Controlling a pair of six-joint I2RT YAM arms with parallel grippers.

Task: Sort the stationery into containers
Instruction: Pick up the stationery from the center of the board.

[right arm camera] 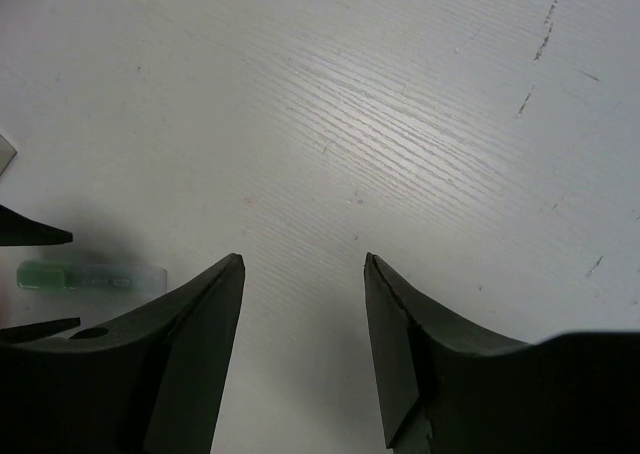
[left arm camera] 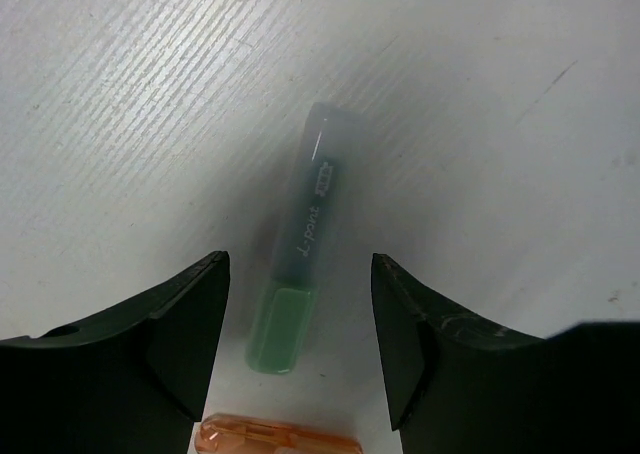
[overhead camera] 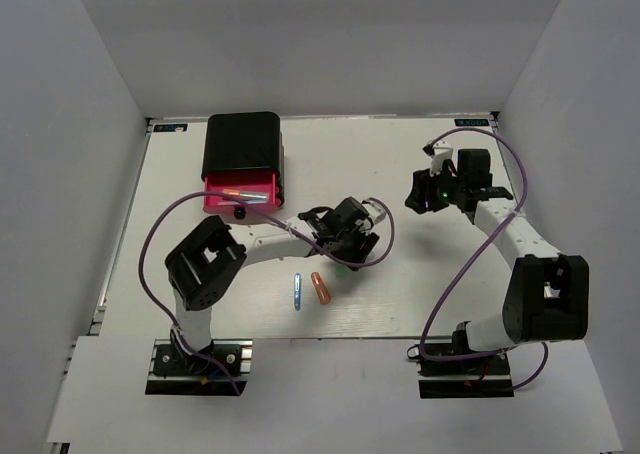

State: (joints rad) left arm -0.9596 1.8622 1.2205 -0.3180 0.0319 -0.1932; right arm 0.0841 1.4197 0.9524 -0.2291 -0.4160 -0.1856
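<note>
The green-tipped marker looks small below my left gripper's fingers; I should lower them before closing.
The green-tipped clear marker lies flat on the white table, between the spread fingers of my left gripper, which do not touch it. In the top view the left gripper hangs over mid-table. An orange marker and the thin blue pen lie side by side nearer the front; the orange one also shows in the left wrist view. The black box has one pink drawer pulled out with a marker inside. My right gripper is open and empty above bare table.
The drawer's black knob points toward the front. The right wrist view shows the green marker at its left edge. Grey walls enclose the table on three sides. The left arm's purple cable loops over the left side.
</note>
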